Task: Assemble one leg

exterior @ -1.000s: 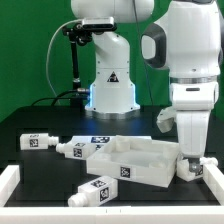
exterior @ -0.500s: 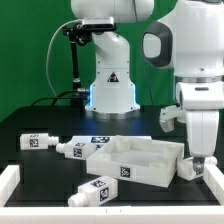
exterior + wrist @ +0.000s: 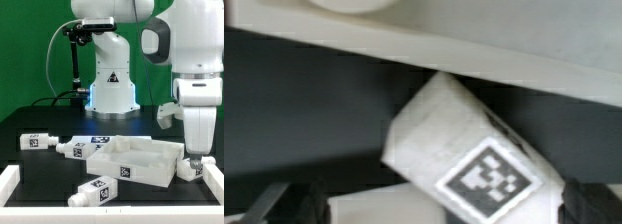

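Note:
My gripper picks up the leg by its square body next, to carry it over to the other side of the large white tray-like part.
My gripper hangs fingers-down at the exterior view's right, over a leg that lies against the right end of the large white tray-like part. In the wrist view that leg, a white peg with a square tag, lies tilted between my two dark fingers. There is a dark gap beside the leg, so the jaws stand open and touch nothing. The tray's wall lies just beyond the leg. Three more legs lie on the table: one at far left, one left of the tray, and one in front.
The robot's white base stands behind the tray on the black table. A white raised border runs along the table's front and sides. A black stand with cable rises at back left before the green backdrop.
The arm's wrist has shifted slightly toward the exterior view's right, with the hand staying low over the leg by the tray's right end. The parts have not moved.

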### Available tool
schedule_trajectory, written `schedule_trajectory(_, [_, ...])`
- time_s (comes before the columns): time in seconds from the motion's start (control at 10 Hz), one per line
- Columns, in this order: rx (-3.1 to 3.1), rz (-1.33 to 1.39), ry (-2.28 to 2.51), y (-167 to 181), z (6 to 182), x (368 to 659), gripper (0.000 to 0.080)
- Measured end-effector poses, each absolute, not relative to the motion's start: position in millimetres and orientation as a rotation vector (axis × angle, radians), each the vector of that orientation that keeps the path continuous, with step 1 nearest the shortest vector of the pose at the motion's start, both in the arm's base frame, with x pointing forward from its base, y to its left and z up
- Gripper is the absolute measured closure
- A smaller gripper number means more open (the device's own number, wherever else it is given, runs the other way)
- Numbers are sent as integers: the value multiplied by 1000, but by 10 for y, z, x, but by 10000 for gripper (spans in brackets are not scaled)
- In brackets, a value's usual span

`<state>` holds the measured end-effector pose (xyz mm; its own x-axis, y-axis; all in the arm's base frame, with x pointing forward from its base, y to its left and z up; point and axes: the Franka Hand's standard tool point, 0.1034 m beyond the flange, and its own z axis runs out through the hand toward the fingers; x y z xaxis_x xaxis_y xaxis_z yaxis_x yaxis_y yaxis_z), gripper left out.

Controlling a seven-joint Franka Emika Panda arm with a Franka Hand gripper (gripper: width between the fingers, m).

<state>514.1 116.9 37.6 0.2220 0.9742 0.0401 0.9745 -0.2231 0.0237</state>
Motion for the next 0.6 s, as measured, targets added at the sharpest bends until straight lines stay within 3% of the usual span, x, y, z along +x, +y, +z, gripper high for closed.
schedule_trajectory(0.6, [-2441, -42, -1931, 1150, 171, 5038, 150])
